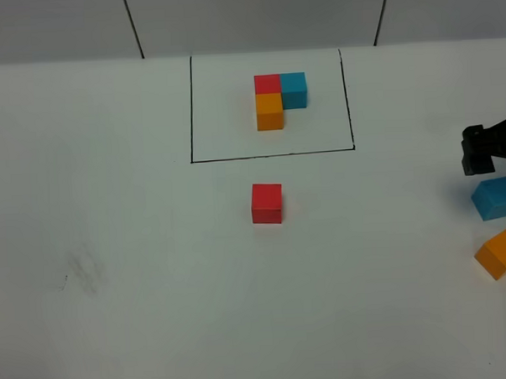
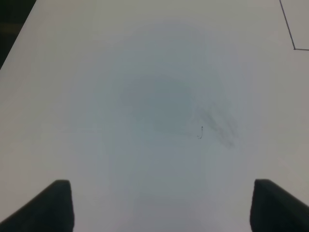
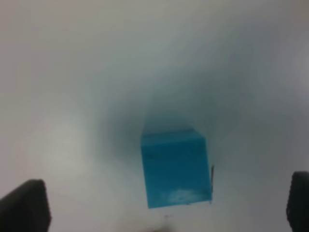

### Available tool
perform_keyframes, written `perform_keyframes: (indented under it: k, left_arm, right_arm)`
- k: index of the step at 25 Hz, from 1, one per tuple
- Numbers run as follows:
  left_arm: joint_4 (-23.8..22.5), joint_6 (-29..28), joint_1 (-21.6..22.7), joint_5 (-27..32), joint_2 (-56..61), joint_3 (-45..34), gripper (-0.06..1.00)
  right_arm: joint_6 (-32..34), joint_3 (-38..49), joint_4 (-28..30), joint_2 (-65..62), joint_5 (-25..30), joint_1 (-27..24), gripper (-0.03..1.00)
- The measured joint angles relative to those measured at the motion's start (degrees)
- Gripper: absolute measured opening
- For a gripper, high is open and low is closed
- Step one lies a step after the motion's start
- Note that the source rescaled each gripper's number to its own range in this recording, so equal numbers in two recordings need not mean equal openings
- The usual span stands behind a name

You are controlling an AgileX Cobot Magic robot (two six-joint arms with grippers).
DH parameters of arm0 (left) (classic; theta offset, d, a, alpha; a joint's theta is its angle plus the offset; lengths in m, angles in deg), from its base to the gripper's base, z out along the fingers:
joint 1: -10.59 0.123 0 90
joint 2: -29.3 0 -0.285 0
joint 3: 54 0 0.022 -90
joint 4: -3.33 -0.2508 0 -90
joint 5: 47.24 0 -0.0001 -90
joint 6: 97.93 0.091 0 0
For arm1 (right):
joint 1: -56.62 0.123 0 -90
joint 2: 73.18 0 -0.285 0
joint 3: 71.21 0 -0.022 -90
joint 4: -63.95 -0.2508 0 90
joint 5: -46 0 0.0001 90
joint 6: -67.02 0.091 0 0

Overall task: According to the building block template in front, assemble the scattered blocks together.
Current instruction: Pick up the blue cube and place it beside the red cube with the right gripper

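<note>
The robot's right gripper will next pick up the sky-blue cube point(image 1: 495, 198) by its opposite sides, to build the template's shape beside the red cube.
The building block template point(image 1: 269, 111) is an L of red, blue and orange cubes inside a thin black drawn rectangle point(image 1: 272, 156) at the far middle. The scattered blocks lie apart. The red cube point(image 1: 266, 203) sits just in front of the frame. The sky-blue cube point(image 1: 495, 198) and the orange cube point(image 1: 500, 253) sit at the right edge. My right gripper point(image 1: 475, 150) hovers just behind the sky-blue cube. In the right wrist view it point(image 3: 164, 205) is open, with the sky-blue cube point(image 3: 176, 166) between its spread fingers, untouched. My left gripper point(image 2: 164, 205) is open and empty over bare table.
A faint grey smudge point(image 1: 84, 272) marks the white table at the left; it also shows in the left wrist view point(image 2: 219, 126). A corner of the black frame point(image 2: 293, 47) shows in the left wrist view. A grey wall runs along the table's far edge.
</note>
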Motion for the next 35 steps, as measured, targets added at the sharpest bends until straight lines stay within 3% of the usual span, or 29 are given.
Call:
perform_keyframes:
  k: [17,23,27,31,35]
  left_arm:
    - [0.0,0.0,0.0,0.0,0.0,0.0,0.67]
    - [0.0,0.0,0.0,0.0,0.0,0.0,0.67]
    - [0.0,0.0,0.0,0.0,0.0,0.0,0.67]
    - [0.0,0.0,0.0,0.0,0.0,0.0,0.67]
    - [0.0,0.0,0.0,0.0,0.0,0.0,0.67]
  right_arm:
    - [0.0,-0.04,3.66,11.6,-2.92,0.0,0.99]
    - [-0.33,-0.04,4.42,14.09,-4.12,-0.25,0.94]
    - [-0.33,-0.04,4.65,14.28,-4.38,-0.43,0.74]
    - [-0.53,-0.04,4.65,14.28,-4.43,-0.56,0.28]
    - [-0.76,-0.25,5.11,14.16,-4.29,-0.9,0.28]
